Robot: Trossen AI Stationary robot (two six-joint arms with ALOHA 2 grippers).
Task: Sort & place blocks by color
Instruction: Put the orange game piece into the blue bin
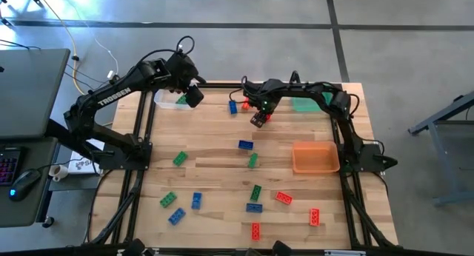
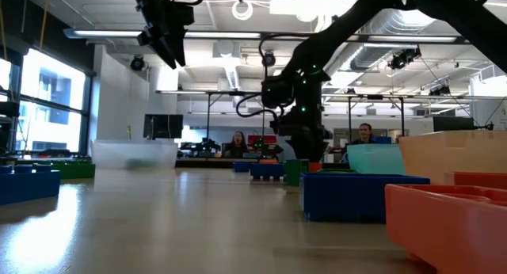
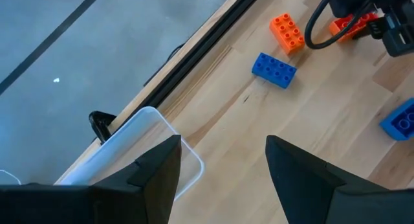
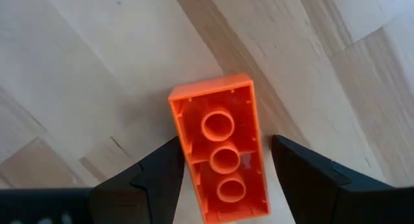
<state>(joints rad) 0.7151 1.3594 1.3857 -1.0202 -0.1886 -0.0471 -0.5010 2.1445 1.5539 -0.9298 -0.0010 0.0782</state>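
The red block has my right gripper's fingers beside both of its long sides. My right gripper should close on the block, as it would hold it now.
Small studded blocks in red, green and blue lie scattered over the wooden table. My right gripper hangs low near the far middle, open. Its fingers stand on either side of a red block that lies hollow side up on the wood; a narrow gap shows beside one finger. My left gripper is open and raised high at the clear tray's right end. One green block lies in that tray. A blue block and a red one rest beyond it.
The teal tray sits at the far right and the orange tray at the right middle. Loose blocks fill the near half: green, blue, red. Bare wood shows between the clear tray and the middle blocks.
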